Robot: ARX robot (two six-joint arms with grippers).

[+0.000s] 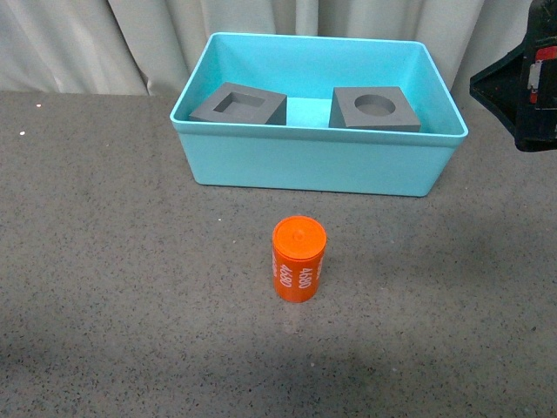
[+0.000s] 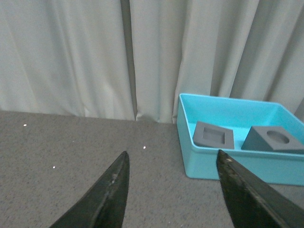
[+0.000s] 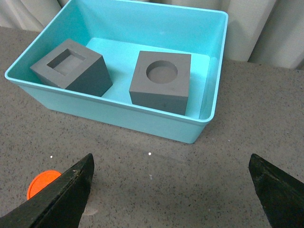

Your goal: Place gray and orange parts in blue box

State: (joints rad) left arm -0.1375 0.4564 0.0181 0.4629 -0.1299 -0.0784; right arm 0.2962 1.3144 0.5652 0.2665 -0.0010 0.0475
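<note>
My right gripper is going to grab the orange cylinder next by its round orange top. Then it can put the cylinder in the blue box (image 3: 142, 118).
The blue box (image 1: 313, 165) stands at the back of the grey table. Inside it lie the gray cube with a square recess (image 1: 238, 104) on the left and the gray cube with a round recess (image 1: 374, 109) on the right. The orange cylinder with white digits (image 1: 298, 259) stands upright on the table in front of the box. My right gripper (image 3: 171, 164) is open and empty, above the table in front of the box; the cylinder's top (image 3: 42, 182) shows beside one finger. My left gripper (image 2: 173, 159) is open and empty, to the left of the box (image 2: 228, 164).
A pale curtain (image 1: 130, 35) hangs behind the table. Part of my right arm (image 1: 526, 87) shows at the right edge of the front view, beside the box's right end.
</note>
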